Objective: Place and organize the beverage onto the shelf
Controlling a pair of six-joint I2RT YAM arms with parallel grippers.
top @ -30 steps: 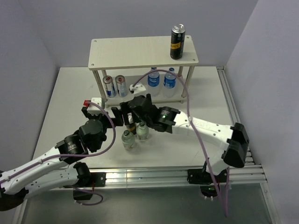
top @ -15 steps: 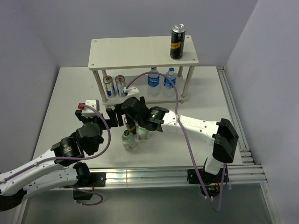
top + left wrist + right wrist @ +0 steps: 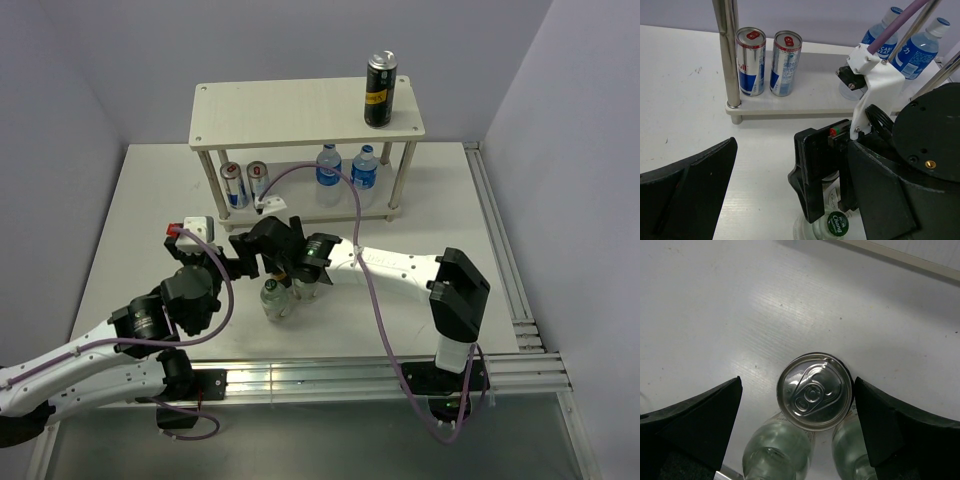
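My right gripper should grab the silver-topped can [image 3: 814, 391] by opposite sides near its rim, so that the can's base stays free to stand on the shelf.
The shelf [image 3: 290, 110] stands at the back, with a black can [image 3: 379, 90] on its top board. On its lower board stand two Red Bull cans [image 3: 750, 60] and two blue-labelled water bottles [image 3: 885, 35]. A silver-topped can [image 3: 814, 391] stands on the table with two clear bottles [image 3: 777, 450] just in front of it; one has a green cap [image 3: 837, 223]. My right gripper [image 3: 800, 420] is open and straddles the can, its right finger almost touching it. My left gripper [image 3: 240, 262] is open and empty to the left; both its fingers show.
The right arm [image 3: 400, 268] reaches across the table's middle, its purple cable looping up toward the shelf. The shelf's metal leg [image 3: 727, 55] stands beside the Red Bull cans. The top board has bare room left of the black can.
My right gripper has moved left and settled over the can on the table. My left gripper drew back a little to the left, then stayed put.
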